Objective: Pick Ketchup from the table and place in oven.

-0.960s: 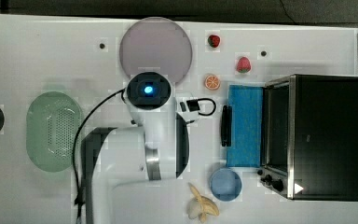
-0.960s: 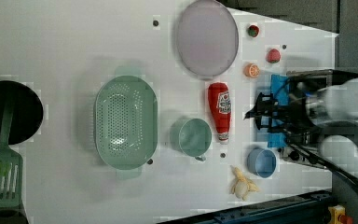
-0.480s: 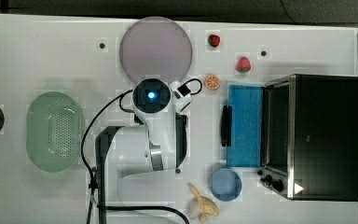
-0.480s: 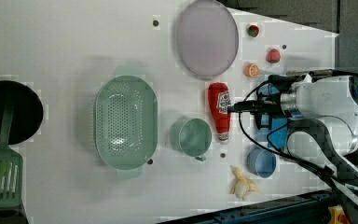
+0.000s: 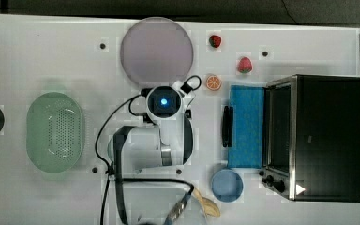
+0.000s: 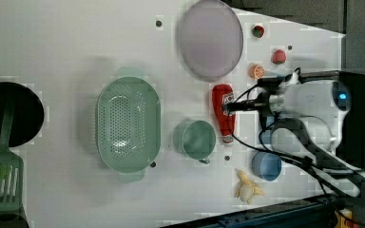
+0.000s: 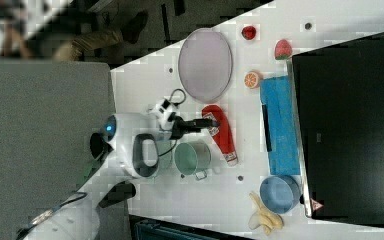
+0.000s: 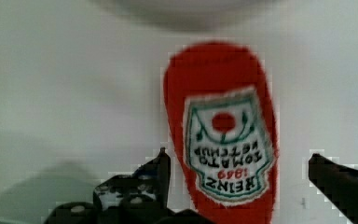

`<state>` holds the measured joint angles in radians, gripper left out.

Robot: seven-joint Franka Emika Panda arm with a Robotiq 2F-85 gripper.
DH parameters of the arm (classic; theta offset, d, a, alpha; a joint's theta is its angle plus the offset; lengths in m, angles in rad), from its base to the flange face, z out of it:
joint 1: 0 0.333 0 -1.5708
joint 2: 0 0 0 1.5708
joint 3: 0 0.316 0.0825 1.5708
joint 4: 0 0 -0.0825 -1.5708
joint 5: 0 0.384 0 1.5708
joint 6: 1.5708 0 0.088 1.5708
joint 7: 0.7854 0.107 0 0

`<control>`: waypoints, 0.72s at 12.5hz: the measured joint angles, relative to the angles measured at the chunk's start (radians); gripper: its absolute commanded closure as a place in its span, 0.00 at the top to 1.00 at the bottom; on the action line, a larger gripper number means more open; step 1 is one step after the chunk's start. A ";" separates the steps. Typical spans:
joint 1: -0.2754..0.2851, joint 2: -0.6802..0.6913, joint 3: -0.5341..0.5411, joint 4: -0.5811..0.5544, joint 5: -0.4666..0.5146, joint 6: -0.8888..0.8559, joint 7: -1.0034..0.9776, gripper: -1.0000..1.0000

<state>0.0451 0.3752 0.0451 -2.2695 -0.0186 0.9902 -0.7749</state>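
Observation:
Next, my gripper takes hold of the Ketchup by its plain red part [image 6: 227, 99] between the label and the cap and places it in the oven [image 6: 355, 140].
The Ketchup [image 6: 223, 114] is a red squeeze bottle with a white label, lying flat on the white table [image 6: 76, 42] between the grey plate and the teal cup. My gripper [image 6: 228, 107] hangs over its labelled middle and is open. In the wrist view the Ketchup [image 8: 223, 130] lies between my two dark fingertips [image 8: 161, 161], with a gap on each side. The right view shows the gripper [image 7: 210, 125] above the Ketchup [image 7: 221, 134]. The black oven [image 5: 318, 136] stands at the top view's right, its blue door [image 5: 246, 126] folded down open. In the top view my arm [image 5: 164, 101] covers the Ketchup.
A grey plate [image 5: 157, 49], a teal cup [image 6: 197, 138], a green colander [image 6: 128, 124], a blue bowl [image 5: 226, 184] and a banana [image 5: 207, 204] lie around. Two strawberries [image 5: 244, 64] and an orange slice [image 5: 213, 82] sit near the oven. A black pan [image 6: 9, 114] and green spatula [image 6: 0, 178] are at the left view's left.
My arm has come down toward the table, and now hangs over the Ketchup. The gripper stayed open. Nothing on the table moved.

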 measured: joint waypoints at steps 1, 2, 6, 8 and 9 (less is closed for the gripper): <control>-0.006 0.032 0.001 -0.016 0.001 0.028 -0.009 1.00; -0.006 0.068 0.005 -0.020 -0.004 0.050 -0.009 1.00; 0.008 0.109 0.030 -0.043 -0.003 0.052 -0.030 0.84; 0.013 0.108 0.041 -0.021 -0.006 0.069 -0.035 0.60; 0.017 0.103 0.035 -0.014 -0.005 0.072 -0.041 0.60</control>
<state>0.0619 0.4778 0.0806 -2.2832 -0.0236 1.0625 -0.8159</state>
